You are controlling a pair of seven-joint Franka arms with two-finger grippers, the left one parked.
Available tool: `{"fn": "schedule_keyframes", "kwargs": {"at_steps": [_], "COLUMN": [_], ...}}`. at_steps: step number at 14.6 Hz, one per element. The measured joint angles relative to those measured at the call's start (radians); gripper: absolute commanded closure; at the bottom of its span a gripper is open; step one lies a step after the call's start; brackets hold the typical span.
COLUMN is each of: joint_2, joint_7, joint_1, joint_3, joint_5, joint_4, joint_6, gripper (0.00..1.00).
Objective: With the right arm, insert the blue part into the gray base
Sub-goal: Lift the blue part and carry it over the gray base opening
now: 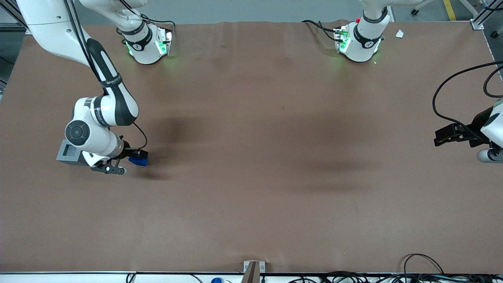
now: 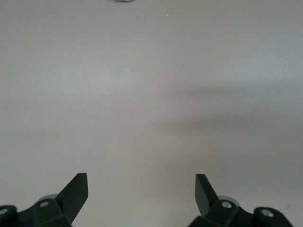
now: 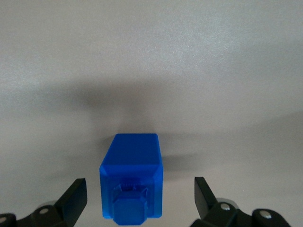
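Observation:
My right gripper should go to the blue part and grab its stepped end [image 3: 130,205], so the plain end stays free to go into the gray base.
The blue part [image 1: 139,160] lies on the brown table at the working arm's end. In the right wrist view the blue part [image 3: 132,179] lies between the open fingers with a gap on each side, its narrower stepped end toward the camera. My right gripper [image 1: 135,157] is open over it, and its fingertips [image 3: 75,194] do not touch the part. The gray base [image 1: 68,153] stands close beside the wrist, its socket facing up, partly covered by the arm.
The right arm's base [image 1: 147,43] stands at the table's back edge. A small metal bracket [image 1: 251,269] sits at the front edge, with cables [image 1: 420,271] along that edge.

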Motion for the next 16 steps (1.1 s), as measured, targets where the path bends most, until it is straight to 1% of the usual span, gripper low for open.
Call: {"fn": "schedule_keyframes", "kwargs": {"at_steps": [1, 2, 3, 4, 5, 6, 7, 11, 13, 16], "joint_2": [0.000, 0.000, 0.000, 0.000, 0.000, 0.000, 0.000, -0.001, -0.017, -0.104], "joint_7": [0.000, 0.000, 0.000, 0.000, 0.000, 0.001, 0.001, 0.000, -0.018, -0.060], "joint_1": [0.000, 0.000, 0.000, 0.000, 0.000, 0.000, 0.001, 0.001, -0.006, -0.034], "joint_3": [0.000, 0.000, 0.000, 0.001, 0.001, 0.003, 0.003, 0.004, 0.001, -0.003], "joint_5": [0.000, 0.000, 0.000, 0.000, 0.000, 0.000, 0.000, 0.000, 0.000, 0.000], "joint_4": [0.000, 0.000, 0.000, 0.000, 0.000, 0.000, 0.000, 0.007, 0.034, 0.070], "joint_6": [0.000, 0.000, 0.000, 0.000, 0.000, 0.000, 0.000, -0.005, -0.076, -0.217], "gripper": [0.34, 0.44, 0.64, 0.77, 0.86, 0.93, 0.97, 0.98, 0.98, 0.98]}}
